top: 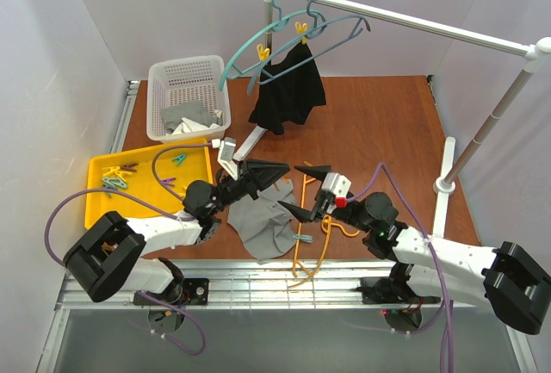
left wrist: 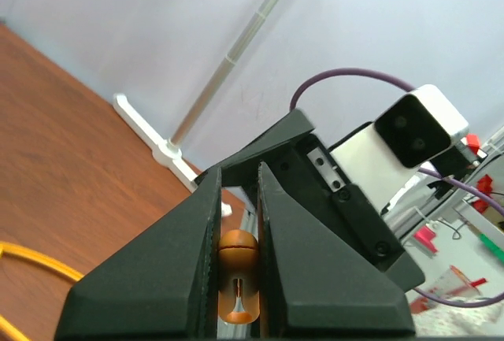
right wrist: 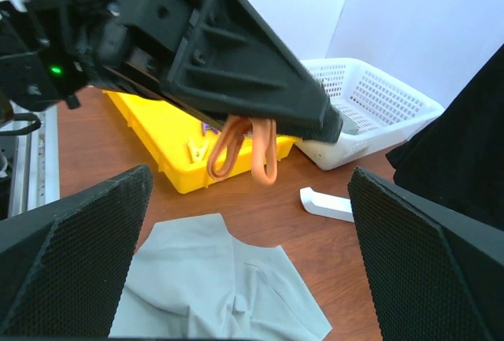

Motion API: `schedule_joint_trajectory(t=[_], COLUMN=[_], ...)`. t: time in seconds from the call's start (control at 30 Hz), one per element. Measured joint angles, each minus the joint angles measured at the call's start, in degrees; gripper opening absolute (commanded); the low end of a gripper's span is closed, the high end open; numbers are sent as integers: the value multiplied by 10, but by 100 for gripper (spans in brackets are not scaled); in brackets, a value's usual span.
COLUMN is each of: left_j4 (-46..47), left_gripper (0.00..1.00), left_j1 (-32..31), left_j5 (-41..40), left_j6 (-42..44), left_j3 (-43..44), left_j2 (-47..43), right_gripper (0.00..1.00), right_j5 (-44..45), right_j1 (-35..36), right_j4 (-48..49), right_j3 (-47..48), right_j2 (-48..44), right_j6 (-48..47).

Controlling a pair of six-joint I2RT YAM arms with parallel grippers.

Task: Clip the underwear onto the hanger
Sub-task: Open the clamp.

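Observation:
My right gripper grips the orange clip (right wrist: pixel 248 148) across its two spread handle ends next, so the clip opens to hold the underwear on the hanger.
The grey underwear (top: pixel 263 222) lies flat on the brown table between the two arms; it also shows in the right wrist view (right wrist: pixel 213 286). The yellow-orange hanger (top: pixel 323 237) lies on the table at the underwear's right edge, under my right arm. My left gripper (top: pixel 277 175) is shut on an orange clip (left wrist: pixel 238 274) and holds it in the air above the underwear's far edge. From the right wrist the clip (right wrist: pixel 248 148) hangs below the left fingers (right wrist: pixel 260 81). My right gripper (top: pixel 306 190) is open and empty, facing the left gripper over the underwear.
A yellow tray (top: pixel 103 196) with loose clips sits at the left, a white basket (top: pixel 185 89) with cloth behind it. A black garment (top: pixel 288 93) hangs from a teal hanger on the white rack (top: pixel 405 20). A teal clip (top: pixel 302 238) lies by the underwear.

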Motion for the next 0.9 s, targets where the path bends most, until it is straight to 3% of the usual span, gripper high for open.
schedule_joint_trajectory(t=[0.27, 0.67, 0.87, 0.9], left_j4=[-14, -55, -86, -87], left_gripper=[0, 0, 0, 0], left_j1=[-23, -47, -55, -56], left_j5=[-63, -118, -139, -140], left_j6=[54, 80, 93, 94], left_j3=[5, 10, 10, 10], left_j2=[-34, -34, -54, -56], right_gripper=[78, 78, 63, 50], right_j5=[45, 172, 212, 215], right_j1=[27, 90, 93, 93], right_j4=[-17, -22, -23, -24], right_j3=[31, 57, 58, 58], right_j2=[50, 79, 79, 79], right_j6=[-13, -61, -81, -83])
